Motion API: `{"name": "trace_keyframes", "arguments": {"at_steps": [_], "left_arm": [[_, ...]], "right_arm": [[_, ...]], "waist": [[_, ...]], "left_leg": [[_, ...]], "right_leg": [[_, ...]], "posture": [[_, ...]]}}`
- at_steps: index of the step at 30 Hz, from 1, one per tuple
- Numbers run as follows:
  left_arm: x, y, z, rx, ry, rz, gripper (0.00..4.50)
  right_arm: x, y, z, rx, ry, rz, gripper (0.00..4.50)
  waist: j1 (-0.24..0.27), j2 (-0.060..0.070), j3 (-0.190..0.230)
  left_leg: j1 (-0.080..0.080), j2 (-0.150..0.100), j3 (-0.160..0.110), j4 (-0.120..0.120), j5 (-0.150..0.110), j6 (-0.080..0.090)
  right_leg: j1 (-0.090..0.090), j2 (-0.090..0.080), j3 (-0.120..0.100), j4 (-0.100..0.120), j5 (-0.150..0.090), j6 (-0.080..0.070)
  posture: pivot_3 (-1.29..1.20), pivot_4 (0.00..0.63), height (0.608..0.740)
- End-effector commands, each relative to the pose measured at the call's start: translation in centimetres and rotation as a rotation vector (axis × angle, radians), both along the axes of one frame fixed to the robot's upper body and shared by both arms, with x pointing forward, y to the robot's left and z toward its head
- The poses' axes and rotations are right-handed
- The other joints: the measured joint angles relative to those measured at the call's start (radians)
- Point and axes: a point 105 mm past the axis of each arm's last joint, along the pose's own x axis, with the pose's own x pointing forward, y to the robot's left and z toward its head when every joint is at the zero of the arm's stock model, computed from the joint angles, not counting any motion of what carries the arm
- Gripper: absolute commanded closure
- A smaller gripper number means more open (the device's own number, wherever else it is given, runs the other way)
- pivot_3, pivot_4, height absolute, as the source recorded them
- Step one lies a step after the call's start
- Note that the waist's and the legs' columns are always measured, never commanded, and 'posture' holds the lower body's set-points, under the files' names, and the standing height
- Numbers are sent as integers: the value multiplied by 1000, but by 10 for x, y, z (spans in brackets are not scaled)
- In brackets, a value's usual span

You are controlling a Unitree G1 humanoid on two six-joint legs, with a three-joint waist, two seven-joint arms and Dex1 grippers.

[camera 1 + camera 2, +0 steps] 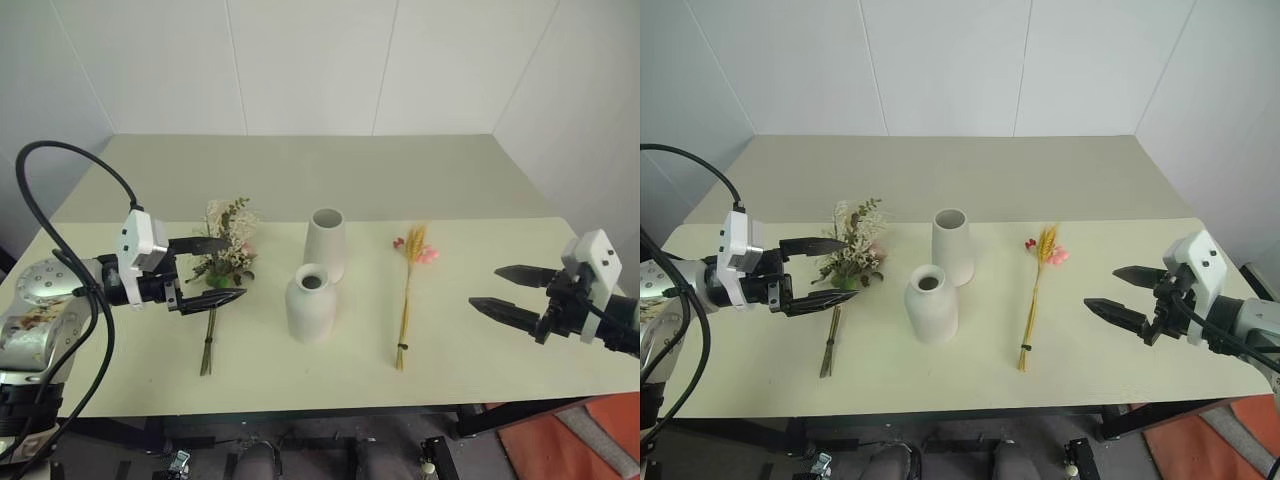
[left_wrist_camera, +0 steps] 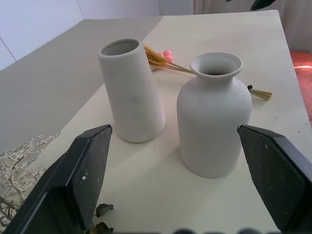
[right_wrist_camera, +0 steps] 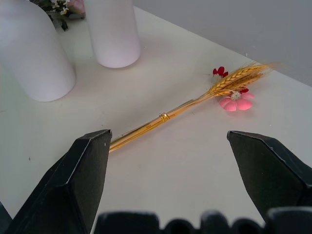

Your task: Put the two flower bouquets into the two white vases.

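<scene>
I need my left gripper to grab the fuller bouquet by its bound stems next, to set it into a white vase.
Two white vases stand mid-table: a taller tapered vase behind a squat narrow-necked vase. Left of them lies a fuller bouquet of white flowers, green sprigs and a pink bloom, stems toward the front edge. On the other side of the vases lies a slim bouquet of yellow wheat stalks with pink blossoms. My left gripper hovers open over the fuller bouquet, pointing at the vases. My right gripper is open at the table's right side, aimed at the wheat bouquet, apart from it.
The pale table stretches back to white walls. An orange-red patch of floor shows past the front right corner. A black cable loops from my left arm.
</scene>
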Motion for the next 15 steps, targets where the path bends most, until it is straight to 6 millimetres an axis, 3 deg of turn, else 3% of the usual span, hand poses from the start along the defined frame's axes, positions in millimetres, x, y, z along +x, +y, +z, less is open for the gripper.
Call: {"name": "trace_keyframes", "arguments": {"at_steps": [1,11,15], "left_arm": [[-1,0,12,17,-51,-7,26],[-5,2,15,13,-50,-6,26],[1,-3,23,-7,-68,-34,26]], "right_arm": [[4,4,11,-3,-47,12,0],[13,13,8,-1,-33,11,0],[35,29,5,12,86,-69,0]], "waist": [[0,0,0],[1,0,0],[-5,0,0]], "left_leg": [[0,0,0,0,0,0],[-1,0,0,0,0,0],[0,0,0,0,0,0]], "right_leg": [[0,0,0,0,0,0],[-1,0,0,0,0,0],[0,0,0,0,1,-1]], "posture": [[0,150,740],[0,150,740],[0,150,740]]}}
